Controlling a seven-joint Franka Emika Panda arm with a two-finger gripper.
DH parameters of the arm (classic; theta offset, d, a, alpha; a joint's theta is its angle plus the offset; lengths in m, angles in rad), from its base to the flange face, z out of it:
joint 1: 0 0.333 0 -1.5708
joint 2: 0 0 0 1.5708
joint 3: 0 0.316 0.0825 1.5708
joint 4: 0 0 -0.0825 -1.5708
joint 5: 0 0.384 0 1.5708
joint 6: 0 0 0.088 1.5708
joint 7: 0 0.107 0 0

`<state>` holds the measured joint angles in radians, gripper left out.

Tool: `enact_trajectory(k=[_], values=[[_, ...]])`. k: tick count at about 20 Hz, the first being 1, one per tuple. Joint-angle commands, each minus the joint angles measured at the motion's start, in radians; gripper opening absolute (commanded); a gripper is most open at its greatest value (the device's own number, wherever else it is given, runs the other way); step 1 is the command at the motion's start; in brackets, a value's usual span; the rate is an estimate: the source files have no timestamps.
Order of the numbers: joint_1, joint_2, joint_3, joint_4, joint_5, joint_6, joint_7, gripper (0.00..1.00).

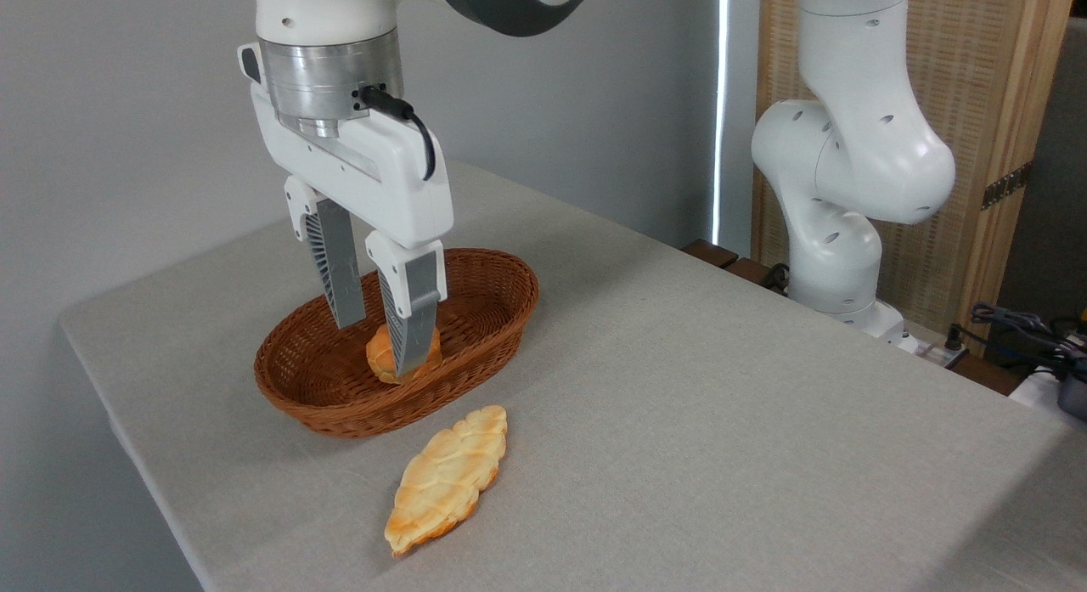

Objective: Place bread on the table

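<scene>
My gripper should next grab the bun by its rounded sides, so that it can put bread on the tabletop.
The bread [376, 363], a small round orange-golden bun, lies inside the brown wicker basket [475, 329] on the left part of the table [679, 388]. My gripper [378, 351] hangs straight down into the basket, open, with its fingers set wide apart. The near finger [409, 337] stands in front of the bun and hides its middle. The far finger [338, 278] ends just behind the bun and to its left. The bun seems to rest on the basket floor between the two fingers.
A longer, paler braided loaf [448, 478] lies on the cloth just in front of the basket, near the table's front edge. The arm's white base [836, 235] stands beyond the far right edge, with cables [1019, 329] beside it.
</scene>
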<state>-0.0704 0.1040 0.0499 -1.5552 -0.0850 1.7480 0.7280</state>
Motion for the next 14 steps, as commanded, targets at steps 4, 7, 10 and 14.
enact_trajectory(k=[4, 7, 10, 14], values=[[-0.003, 0.014, -0.168, -0.051, 0.068, -0.018, -0.002, 1.0], [-0.003, 0.013, -0.238, -0.08, 0.068, -0.015, -0.002, 1.0], [-0.003, 0.028, -0.318, -0.104, 0.071, -0.01, 0.002, 1.0], [-0.003, 0.075, -0.358, -0.121, 0.099, 0.005, 0.004, 1.0]])
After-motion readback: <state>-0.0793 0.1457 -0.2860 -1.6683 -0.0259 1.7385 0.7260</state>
